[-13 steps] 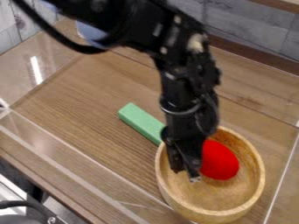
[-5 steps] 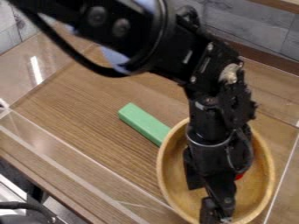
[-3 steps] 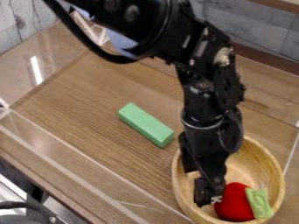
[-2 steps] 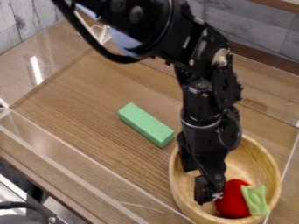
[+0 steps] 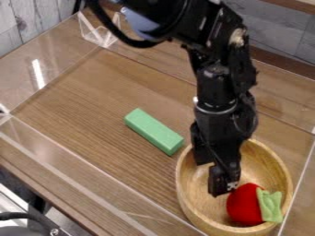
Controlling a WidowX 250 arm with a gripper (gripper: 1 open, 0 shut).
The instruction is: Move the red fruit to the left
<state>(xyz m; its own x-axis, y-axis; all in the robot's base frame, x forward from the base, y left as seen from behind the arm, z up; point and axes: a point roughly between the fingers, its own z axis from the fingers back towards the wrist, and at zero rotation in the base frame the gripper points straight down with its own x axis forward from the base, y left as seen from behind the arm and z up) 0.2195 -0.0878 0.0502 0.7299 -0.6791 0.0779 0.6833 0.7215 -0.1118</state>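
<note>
My gripper picks up the fruit by its round red body (image 5: 249, 206) next, to move the red fruit out of the wooden bowl (image 5: 197, 206).
The red fruit (image 5: 245, 204), small and round with a green leaf on its right side, lies inside the wooden bowl (image 5: 197, 206) at the lower right. My gripper (image 5: 220, 178) hangs over the bowl just up and left of the fruit. Its dark fingers point down and stand open with nothing between them. They are apart from the fruit.
A flat green rectangular block (image 5: 154, 130) lies on the wooden tabletop (image 5: 87, 101) left of the bowl. Clear plastic walls (image 5: 50, 157) run along the front and left sides. The black arm (image 5: 209, 55) reaches down from the top middle.
The gripper has risen and pulled back up and left, off the fruit. The fruit, almost wholly hidden behind the gripper a second ago, now lies uncovered at the bowl's lower right.
</note>
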